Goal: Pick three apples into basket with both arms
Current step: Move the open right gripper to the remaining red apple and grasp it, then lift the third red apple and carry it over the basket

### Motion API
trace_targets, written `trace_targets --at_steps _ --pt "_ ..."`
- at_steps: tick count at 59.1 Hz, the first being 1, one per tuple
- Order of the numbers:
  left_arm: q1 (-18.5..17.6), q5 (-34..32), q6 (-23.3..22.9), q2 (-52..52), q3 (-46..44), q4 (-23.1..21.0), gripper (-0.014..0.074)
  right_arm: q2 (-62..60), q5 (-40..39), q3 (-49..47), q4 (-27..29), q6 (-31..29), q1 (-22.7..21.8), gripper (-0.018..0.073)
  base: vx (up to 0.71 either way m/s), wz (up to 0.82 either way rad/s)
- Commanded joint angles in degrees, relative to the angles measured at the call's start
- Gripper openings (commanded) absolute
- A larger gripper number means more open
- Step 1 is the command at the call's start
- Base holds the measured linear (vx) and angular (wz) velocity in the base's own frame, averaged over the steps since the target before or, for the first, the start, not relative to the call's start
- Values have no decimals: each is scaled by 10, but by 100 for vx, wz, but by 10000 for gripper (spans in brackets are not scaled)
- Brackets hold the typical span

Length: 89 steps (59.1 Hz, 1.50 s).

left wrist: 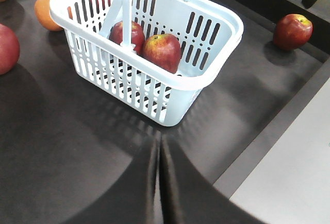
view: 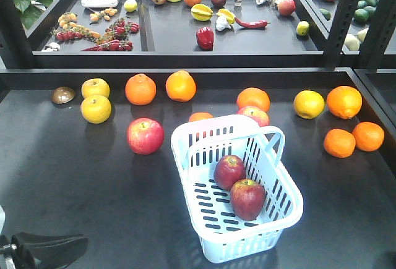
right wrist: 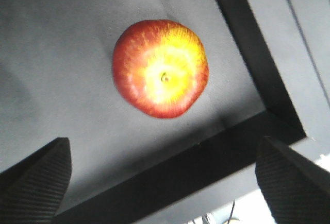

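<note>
The basket should get a third apple, so the right gripper should next grab the red-yellow apple by its rounded sides.
The pale blue-white basket stands at the front middle of the dark table with its handle upright. Two dark red apples lie in it, touching. They show through the slots in the left wrist view. A third apple sits on the table to the basket's right, near the raised edge. My right gripper hangs open above that apple, and its fingers are clear of it. My left gripper is shut and empty, well to the left of the basket.
A brighter red apple lies left of the basket and another behind it. Oranges and yellow fruit are spread across the back. The table's raised black rim runs close beside the third apple. Shelves of mixed produce stand beyond.
</note>
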Motion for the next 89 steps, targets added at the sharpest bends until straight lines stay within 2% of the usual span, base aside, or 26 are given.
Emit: trace_targets --at_steps 1,34,60,70,89 --pt "-3 -21 -4 -1 -15 -18 -6 8 -25 -13 -9 -8 -5 696 0 0" --pt "-3 -22 -3 -1 -15 -17 -6 109 -105 -15 -32 -4 -5 666 0 0" --pt "-3 -24 -3 -1 -15 -17 -6 129 -132 -15 -49 -4 -5 613 0 0" --pt "-3 -25 -3 -1 -15 -17 -6 129 -135 -15 -49 -4 -5 523 0 0" --pt "-3 -25 -2 -1 -15 -17 -6 112 -136 -15 -42 -5 -5 149 0 0"
